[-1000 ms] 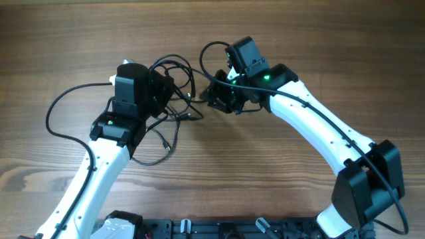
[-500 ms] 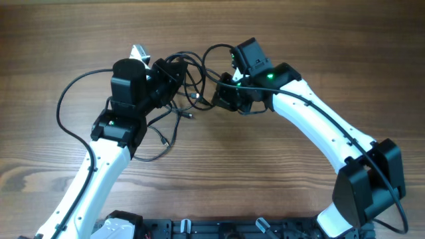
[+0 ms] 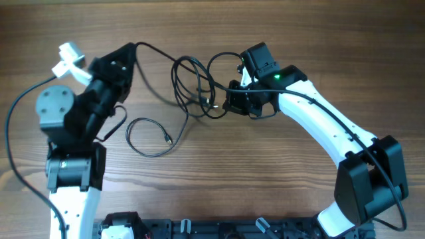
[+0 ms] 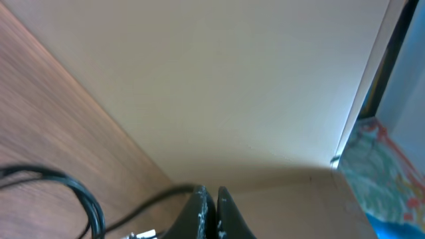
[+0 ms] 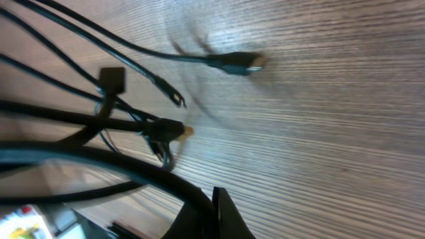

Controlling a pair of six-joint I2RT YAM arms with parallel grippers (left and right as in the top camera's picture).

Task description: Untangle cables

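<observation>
The cable (image 3: 157, 51) (image 4: 157, 197) from my fingers runs through the raised loops, so it's too early to let go of it. I should lower my left gripper about 7 cm first, then open it.
Several thin black cables (image 3: 192, 86) form a tangle of loops at the middle of the wooden table. My left gripper (image 3: 131, 48) is raised at the far left and shut on one cable, which runs taut from it to the tangle. In the left wrist view the fingers (image 4: 199, 211) are closed with that cable (image 4: 149, 201) leading off to the left. My right gripper (image 3: 229, 101) is shut on a cable at the tangle's right side. In the right wrist view it (image 5: 212, 214) pinches a black cable (image 5: 133, 174). Plug ends (image 5: 239, 63) lie nearby.
A separate thin cable loop (image 3: 147, 136) lies flat on the table below the tangle, its plug (image 3: 168, 139) at the right end. The left arm's own thicker cable (image 3: 16, 113) arcs at the far left. The robot base (image 3: 199, 229) runs along the front edge.
My left arm has risen and swung left and back, drawing one cable out of the tangle. A loose loop now lies apart on the table. My right gripper shifted slightly right.
</observation>
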